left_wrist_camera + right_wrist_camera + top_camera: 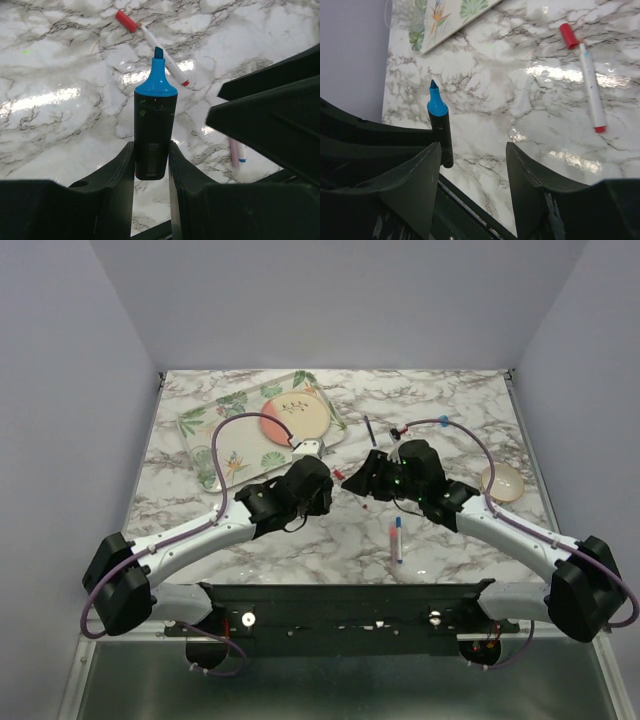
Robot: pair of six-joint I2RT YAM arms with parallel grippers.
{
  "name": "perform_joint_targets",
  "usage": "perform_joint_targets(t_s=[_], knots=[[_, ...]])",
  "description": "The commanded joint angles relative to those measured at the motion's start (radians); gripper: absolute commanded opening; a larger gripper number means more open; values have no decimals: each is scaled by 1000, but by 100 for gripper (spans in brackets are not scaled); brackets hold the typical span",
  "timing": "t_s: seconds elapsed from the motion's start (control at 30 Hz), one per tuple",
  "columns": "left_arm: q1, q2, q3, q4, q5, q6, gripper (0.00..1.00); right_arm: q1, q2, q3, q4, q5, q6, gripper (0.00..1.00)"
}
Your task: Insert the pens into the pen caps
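Observation:
The robot's right gripper will next grab the marker's dark body near the blue tip (pixel 440 123), so the marker's lower body stays free for the left gripper to grab it again.
My left gripper (pixel 151 150) is shut on the lower body of a chunky dark marker (pixel 154 120), which stands upright with its bare blue tip up. My right gripper (pixel 472 150) is open with nothing between its fingers. The same marker (pixel 441 130) stands just outside its left finger. On the marble beyond lies a white red-tipped pen (pixel 162 55), with a red cap (pixel 126 21) touching its far end. A pink pen (pixel 397 540) and a white, blue-ended pen lie side by side nearer the arm bases. A thin dark navy pen (pixel 369 430) and a small blue cap (pixel 443 421) lie further back.
A leaf-patterned tray (pixel 205 425) holding a round plate sits at the back left. A round beige bowl (pixel 502 481) rests at the right, beside the right arm. Both grippers (pixel 350 478) hover close together over the table's middle.

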Motion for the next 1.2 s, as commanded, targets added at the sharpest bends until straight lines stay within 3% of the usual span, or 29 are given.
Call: perform_joint_targets(t_s=[0.0, 0.37, 0.57, 0.63, 0.67, 0.73, 0.77, 0.83, 0.87, 0.9, 1.03, 1.17], knots=[[-12, -70, -41, 128, 47, 69, 0, -2, 68, 40, 147, -171, 59, 62], [-15, -100, -74, 181, 82, 78, 0, -2, 117, 49, 210, -204, 63, 62], [-15, -137, -96, 218, 91, 78, 0, -2, 160, 71, 178, -191, 45, 56], [-15, -146, -105, 232, 101, 83, 0, -4, 160, 77, 173, -190, 30, 42], [-15, -152, -107, 235, 104, 83, 0, -4, 152, 75, 180, -193, 27, 18], [-15, -157, -108, 238, 125, 97, 0, -4, 122, 66, 221, -194, 11, 1], [-15, -162, -108, 240, 162, 103, 7, -4, 108, 57, 245, -202, -1, 1], [-15, -171, -104, 233, 182, 109, 32, -4, 77, 22, 339, -245, -39, 1], [-11, -180, -101, 212, 203, 113, 56, -7, 43, 11, 365, -260, -52, 1], [-9, -186, -87, 204, 222, 123, 62, -11, 22, -18, 391, -295, -61, 1], [17, -249, -74, 218, 396, 147, 71, -37, -79, -99, 572, -371, -64, 1], [57, -304, -76, 284, 556, 114, 65, -47, -142, -132, 712, -447, -32, 1]])
